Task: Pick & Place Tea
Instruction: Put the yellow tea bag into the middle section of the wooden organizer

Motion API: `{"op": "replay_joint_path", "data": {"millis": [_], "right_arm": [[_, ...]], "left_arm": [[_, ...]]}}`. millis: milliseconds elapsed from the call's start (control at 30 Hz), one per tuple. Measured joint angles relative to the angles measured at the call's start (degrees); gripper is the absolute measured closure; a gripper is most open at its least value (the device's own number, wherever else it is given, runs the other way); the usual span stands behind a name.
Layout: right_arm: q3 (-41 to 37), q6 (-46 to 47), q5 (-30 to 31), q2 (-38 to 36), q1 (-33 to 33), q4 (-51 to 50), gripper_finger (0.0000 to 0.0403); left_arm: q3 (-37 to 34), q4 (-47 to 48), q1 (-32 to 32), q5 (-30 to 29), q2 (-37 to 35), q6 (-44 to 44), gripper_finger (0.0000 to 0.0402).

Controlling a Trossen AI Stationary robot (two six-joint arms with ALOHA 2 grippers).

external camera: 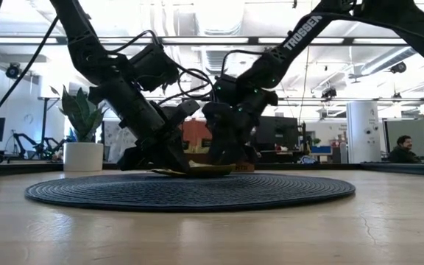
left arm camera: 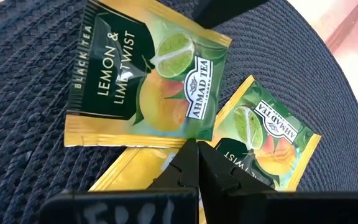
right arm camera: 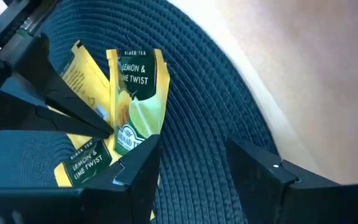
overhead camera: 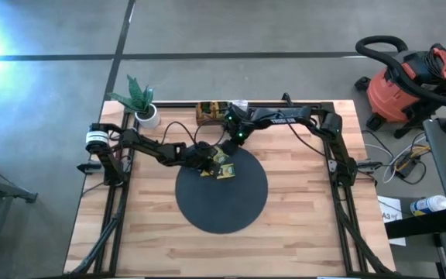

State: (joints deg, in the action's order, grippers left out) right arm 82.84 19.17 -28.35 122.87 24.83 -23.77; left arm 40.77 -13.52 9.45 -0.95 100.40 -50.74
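My right gripper picks up the tea packet by its logo end (right arm camera: pixel 130 137) next, to place it in the wooden tray.
Three flat tea packets, green and yellow and printed "Lemon & Lime Twist", lie overlapping on the far part of the black round mat (overhead camera: pixel 221 203); the packets (overhead camera: pixel 224 166) sit between both grippers. In the left wrist view the top packet (left arm camera: pixel 145 81) lies face up, a second packet (left arm camera: pixel 269 140) beside it and a yellow-backed one (left arm camera: pixel 132 171) beneath. My left gripper (left arm camera: pixel 194 149) is shut, its tips down at the pile. My right gripper (right arm camera: pixel 194 149) is open just beyond the pile, one finger (right arm camera: pixel 138 165) at the near edge of a curled-up packet (right arm camera: pixel 135 93). My left gripper's shut fingertips (right arm camera: pixel 104 126) meet the pile at the top packet's corner (left arm camera: pixel 207 134), over the yellow-backed packet, slanting down from the table's left. Whether a layer is pinched between them cannot be told. The packets stay on the mat. My right gripper: I cannot tell whether its finger touches the curled packet.
A brown wooden tray (overhead camera: pixel 207 113) stands at the far edge behind the grippers, a potted plant (overhead camera: pixel 143 107) to its left. The mat's near half and the wooden table (overhead camera: pixel 308 225) around it are bare. A red shop vacuum (overhead camera: pixel 409 85) stands off the table.
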Motion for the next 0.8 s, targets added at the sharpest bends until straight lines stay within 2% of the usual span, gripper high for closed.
{"op": "replay_joint_path", "data": {"millis": [167, 333, 800], "right_arm": [[-0.72, 0.27, -0.66, 0.0, -0.31, 1.72, 0.022], [-0.67, 0.53, -5.12, 0.0, -0.53, 2.79, 0.022], [-0.63, 0.35, -5.25, 0.0, -1.35, 4.08, 0.0221]], "left_arm": [[0.0, -0.02, 0.05, 0.01, 0.0, 0.07, 0.0401], [0.0, -0.04, 0.08, -0.14, 0.0, 0.06, 0.0401], [-0.07, -1.06, 0.09, -0.24, 0.0, 0.99, 0.0401]]}}
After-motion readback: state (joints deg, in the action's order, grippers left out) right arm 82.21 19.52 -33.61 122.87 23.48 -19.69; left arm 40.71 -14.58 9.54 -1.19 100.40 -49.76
